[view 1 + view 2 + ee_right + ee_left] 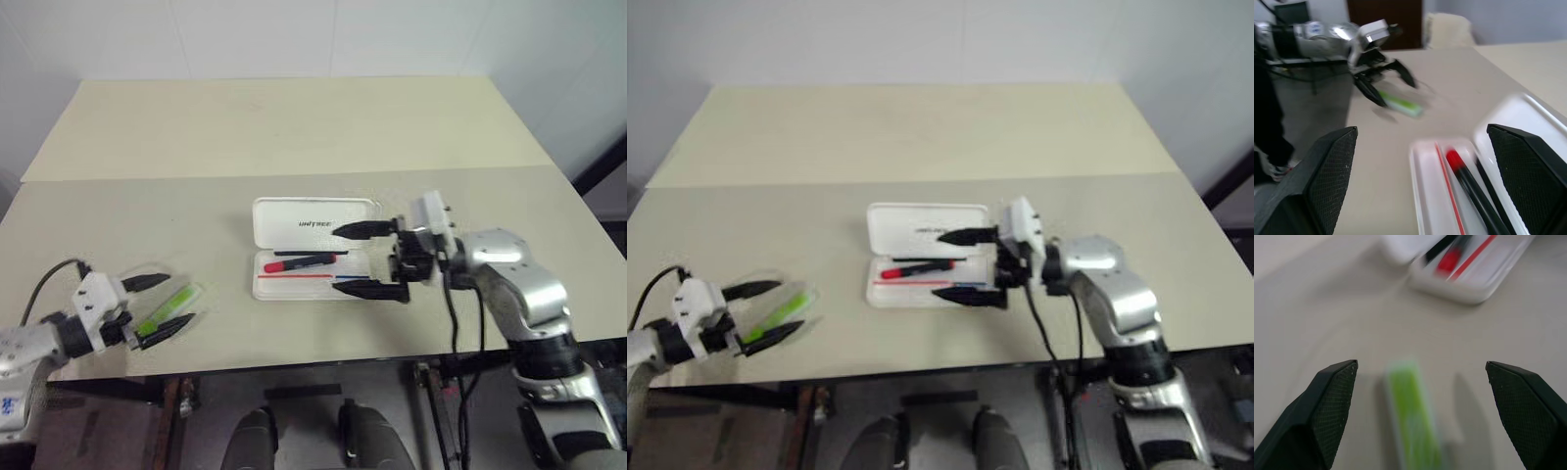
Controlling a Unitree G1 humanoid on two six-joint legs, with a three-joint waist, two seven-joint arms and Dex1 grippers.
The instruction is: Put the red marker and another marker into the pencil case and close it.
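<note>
My left gripper's fingers are above the green marker and would miss it, so they must lower before closing.
The pencil case [294, 217] lies open mid-table, with its white lid flat at the back and its tray toward me. The red marker [299, 262] rests in the tray, red cap to the left. My right gripper [338, 259] hovers over the case's right end, pointing left, open and empty, with one finger over the lid and one over the tray's front rim. At the front left, the lime-green marker [168, 309] lies on the table between the open fingers of my left gripper [180, 298]. The left wrist view shows this green marker [1413, 416] lying free between the fingers.
The table [294, 137] runs far back, with a seam crossing it behind the case. Its front edge passes just below the left gripper. A black cable [454, 323] hangs from my right arm over that edge.
</note>
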